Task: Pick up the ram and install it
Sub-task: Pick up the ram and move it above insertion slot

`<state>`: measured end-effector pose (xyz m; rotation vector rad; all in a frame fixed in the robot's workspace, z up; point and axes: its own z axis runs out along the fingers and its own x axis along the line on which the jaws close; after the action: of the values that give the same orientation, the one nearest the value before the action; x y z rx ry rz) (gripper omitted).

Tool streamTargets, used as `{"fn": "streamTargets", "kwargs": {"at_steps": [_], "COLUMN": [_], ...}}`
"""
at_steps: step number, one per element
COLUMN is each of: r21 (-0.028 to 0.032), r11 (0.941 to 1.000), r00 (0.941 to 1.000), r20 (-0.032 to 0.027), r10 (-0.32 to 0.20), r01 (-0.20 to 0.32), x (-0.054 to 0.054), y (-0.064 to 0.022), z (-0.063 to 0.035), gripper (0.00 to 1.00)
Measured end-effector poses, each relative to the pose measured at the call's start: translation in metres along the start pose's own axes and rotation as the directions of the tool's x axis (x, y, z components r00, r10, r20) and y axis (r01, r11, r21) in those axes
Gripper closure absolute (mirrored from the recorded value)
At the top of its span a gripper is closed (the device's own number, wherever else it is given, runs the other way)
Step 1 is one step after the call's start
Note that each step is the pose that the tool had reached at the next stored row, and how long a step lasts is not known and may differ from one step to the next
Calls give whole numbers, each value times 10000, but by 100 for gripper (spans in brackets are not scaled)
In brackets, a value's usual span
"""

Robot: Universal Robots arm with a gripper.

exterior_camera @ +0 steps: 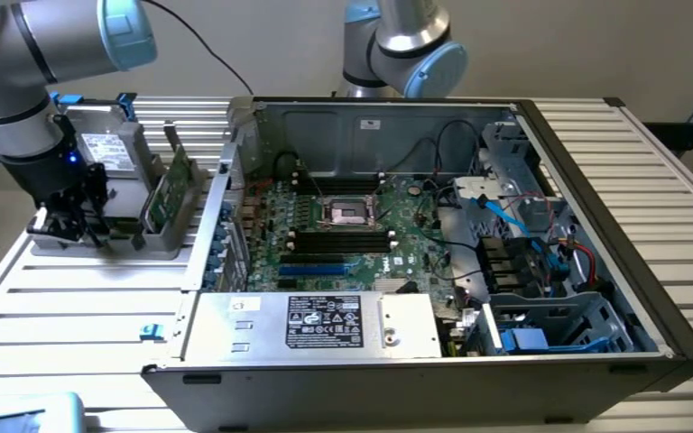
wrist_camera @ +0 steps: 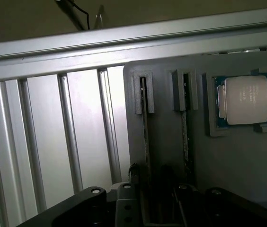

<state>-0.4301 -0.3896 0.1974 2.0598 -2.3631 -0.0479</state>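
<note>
My gripper will next grab the ram by its bare part near the middle, because the holder's slotted post wraps around the end of the ram (exterior_camera: 178, 187).
The ram (exterior_camera: 178, 187) is a green stick standing on edge in a grey holder (exterior_camera: 106, 245) at the exterior view's left, beside the open computer case. My gripper (exterior_camera: 64, 223) hangs low over the holder's near-left end, a short way from that stick. In the wrist view the holder (wrist_camera: 228, 165) has two narrow slots, each with a thin stick seen edge-on (wrist_camera: 145, 135). My gripper (wrist_camera: 155, 205) stands open, and the nearer stick runs into the gap between its dark fingers (wrist_camera: 124, 203). The motherboard's black memory slots (exterior_camera: 340, 239) lie inside the case.
A grey boxy drive (exterior_camera: 112, 144) with a white label stands at the holder's back. A processor chip (wrist_camera: 244, 99) sits in a recess of the holder. The case wall (exterior_camera: 214, 225) rises right beside the holder. The base of my arm (exterior_camera: 401, 45) stands behind the case. The power supply (exterior_camera: 322, 320) fills the case front.
</note>
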Motion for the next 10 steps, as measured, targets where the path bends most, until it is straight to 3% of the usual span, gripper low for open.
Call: {"fn": "streamTargets", "kwargs": {"at_steps": [10], "r21": [0], "r11": [10000], "r00": [10000], "r20": [0], "r10": [0], "r01": [0], "x": [-10], "y": [-11], "z": [0], "gripper": [67]}}
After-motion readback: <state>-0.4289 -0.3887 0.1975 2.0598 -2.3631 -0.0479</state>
